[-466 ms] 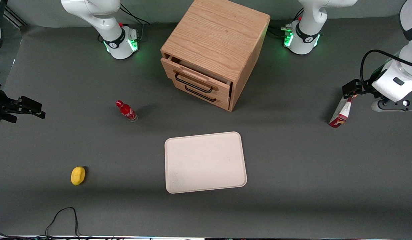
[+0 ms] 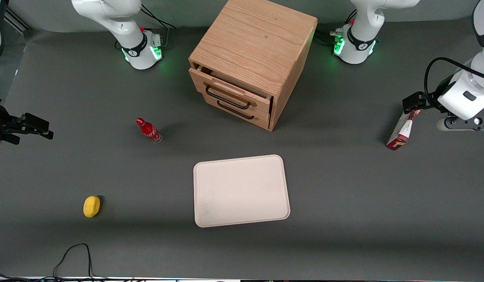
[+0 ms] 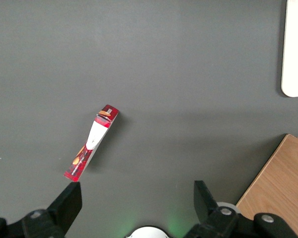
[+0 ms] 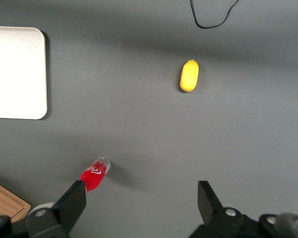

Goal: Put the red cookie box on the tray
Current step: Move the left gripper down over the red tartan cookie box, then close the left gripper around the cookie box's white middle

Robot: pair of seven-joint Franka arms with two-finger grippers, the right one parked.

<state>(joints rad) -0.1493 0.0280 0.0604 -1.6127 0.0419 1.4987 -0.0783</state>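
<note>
My gripper grabs the cookie box across its thin upper edge [image 3: 94, 141] next, since the box stands on edge, long one way and thin the other.
The red cookie box [image 2: 399, 133] stands on a narrow edge, leaning, on the grey table toward the working arm's end. In the left wrist view the cookie box [image 3: 91, 142] shows as a thin red and white sliver. The left gripper [image 2: 412, 104] is still high above the box and is open, nothing between its fingers. In the wrist view the gripper [image 3: 137, 199] has its jaws wide apart. The pale tray [image 2: 242, 190] lies flat mid-table, nearer the front camera than the cabinet; its corner [image 3: 295, 49] shows in the wrist view.
A wooden drawer cabinet [image 2: 253, 58] with its top drawer slightly open stands mid-table, well away [image 3: 280, 183] from the gripper. A small red bottle [image 2: 149, 130] and a yellow object [image 2: 91, 206] lie toward the parked arm's end. A black cable [image 2: 73, 256] loops at the front edge.
The left gripper and wrist have shifted very slightly above the box. The box, tray and other objects have not moved.
</note>
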